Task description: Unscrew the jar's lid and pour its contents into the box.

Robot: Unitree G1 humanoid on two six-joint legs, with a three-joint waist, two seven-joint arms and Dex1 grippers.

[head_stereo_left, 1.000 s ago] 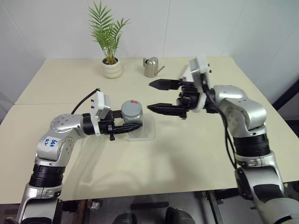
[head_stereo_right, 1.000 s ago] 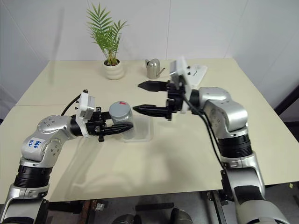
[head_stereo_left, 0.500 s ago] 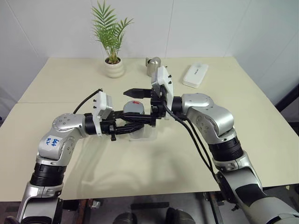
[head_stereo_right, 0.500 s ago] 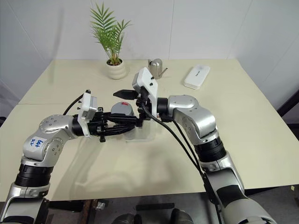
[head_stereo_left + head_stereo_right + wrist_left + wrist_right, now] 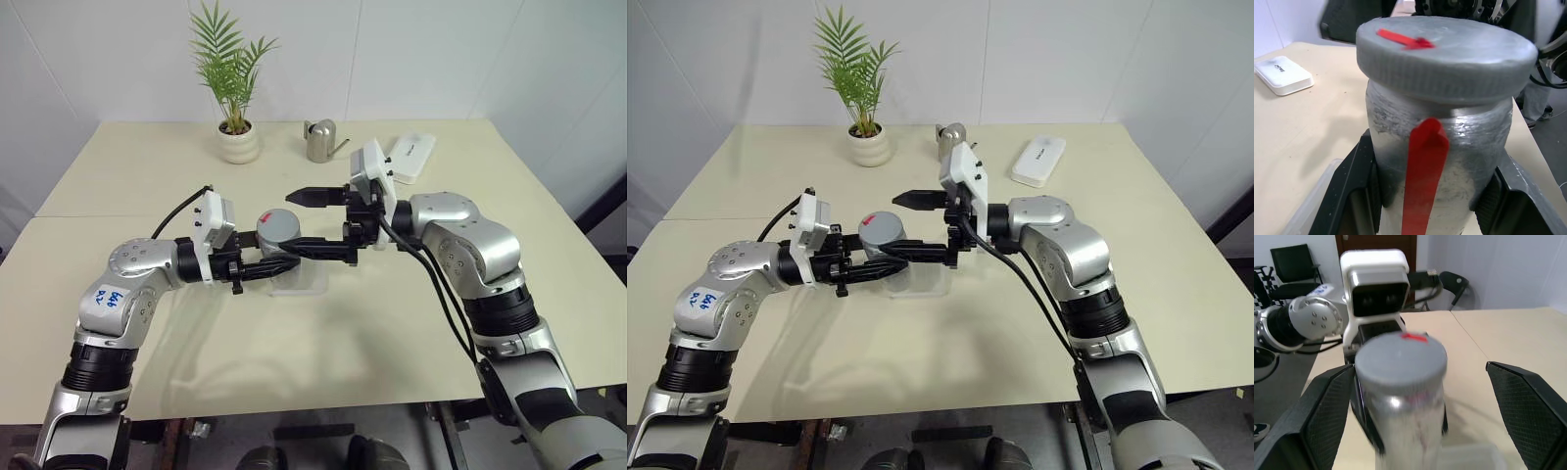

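Observation:
The robot's right gripper isn't ready to close on the lid yet and should first move toward the grey lid (image 5: 277, 224) (image 5: 1400, 360), because the lid stands beyond that gripper's fingers.
The silvery-grey jar (image 5: 277, 241) with a red stripe (image 5: 1422, 166) stands upright above the clear box (image 5: 300, 281) near the table's middle. My left gripper (image 5: 278, 257) is shut on the jar's body, one black finger (image 5: 1349, 193) on each side. The grey lid (image 5: 1445, 49) with its red mark sits on top of the jar. My right gripper (image 5: 292, 223) reaches in from the right and stands open. Its fingers (image 5: 1327, 406) straddle the lid (image 5: 1400, 360) with a gap on both sides. The contents are hidden inside the jar.
At the back of the table stand a potted palm (image 5: 236, 143) and a steel watering can (image 5: 316, 142). A white oblong case (image 5: 409, 157) lies at the back right, behind my right arm. The table's front and right parts are bare.
My open right gripper swung in from the right to the jar, reached past the lid, then drew back a little so its fingertips flank the lid. The left gripper and jar stayed put.

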